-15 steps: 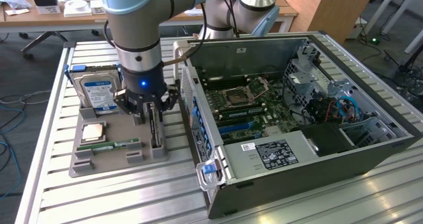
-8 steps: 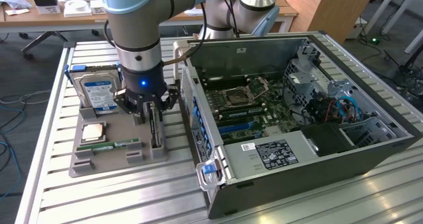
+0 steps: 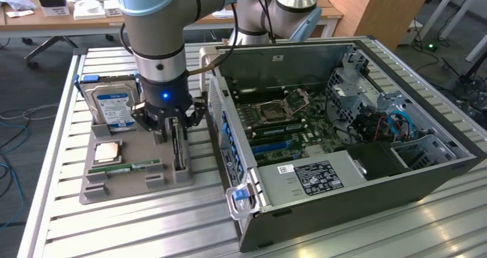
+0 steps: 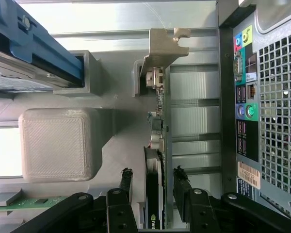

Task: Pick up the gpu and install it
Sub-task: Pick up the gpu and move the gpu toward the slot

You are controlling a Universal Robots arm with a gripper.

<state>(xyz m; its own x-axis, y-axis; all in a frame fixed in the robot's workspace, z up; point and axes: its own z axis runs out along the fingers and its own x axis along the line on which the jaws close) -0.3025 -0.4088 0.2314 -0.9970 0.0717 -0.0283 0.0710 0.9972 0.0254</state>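
The GPU stands on edge in its holder [image 4: 139, 77]. So my gripper should next pinch the GPU across the flat sides of its black shroud end [image 4: 154, 194].
The gpu [image 3: 179, 150] stands on edge in a slot of the grey holder [image 3: 114, 190], just beside the open computer case [image 3: 426, 161]. My gripper [image 3: 172, 133] hangs right over it, pointing down. In the wrist view the gpu [image 4: 155, 189] shows edge-on, its silver bracket [image 4: 163, 47] at the far end. The gripper [image 4: 153, 178] is open and straddles the card. One black finger [image 4: 126, 180] stands on each side, and a small gap shows between each finger and the card.
On the same holder are a silver hard drive [image 3: 114, 107] with a blue-white label, a processor chip [image 3: 106, 151] and a green memory stick [image 3: 125, 168]. The case's motherboard [image 3: 293, 124] lies exposed. The case's rear panel [image 4: 262, 97] is close beside the card.
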